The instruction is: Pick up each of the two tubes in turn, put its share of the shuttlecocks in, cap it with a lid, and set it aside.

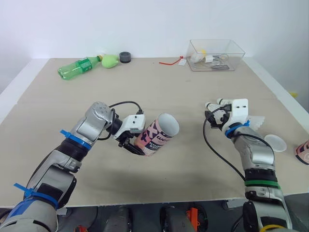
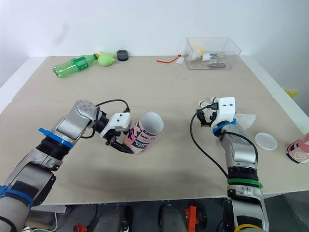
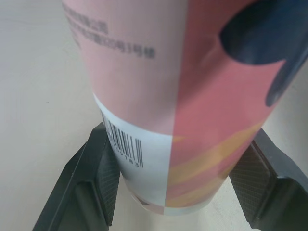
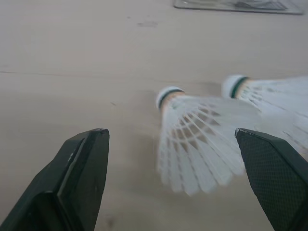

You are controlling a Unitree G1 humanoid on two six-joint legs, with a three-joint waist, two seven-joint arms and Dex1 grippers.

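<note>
My right gripper is going to grab the white shuttlecock next by its feather skirt [image 4: 199, 144], so that the shuttlecock's cork stays free to go into the pink tube.
My left gripper [image 1: 133, 141] is shut on the lower end of a pink printed tube [image 1: 158, 134]. It holds the tube tilted just above the table, open mouth up and to the right. In the left wrist view both black fingers [image 3: 102, 179] flank the tube's white barcode end [image 3: 144, 159]. My right gripper [image 4: 171, 134] is open and low over the table on the right. Two white shuttlecocks [image 4: 195, 144] lie just ahead of it, one between the finger lines. A white lid [image 1: 275, 142] lies right of them. A second pink tube [image 1: 303, 152] lies at the right edge.
At the far edge sit a green plastic bottle [image 1: 77, 67], a green lump [image 1: 110, 61], a black roll [image 1: 125, 57], a red tie [image 1: 171, 61] and a clear box [image 1: 215, 54] of small items. The table's front edge [image 1: 145, 202] is close below both arms.
</note>
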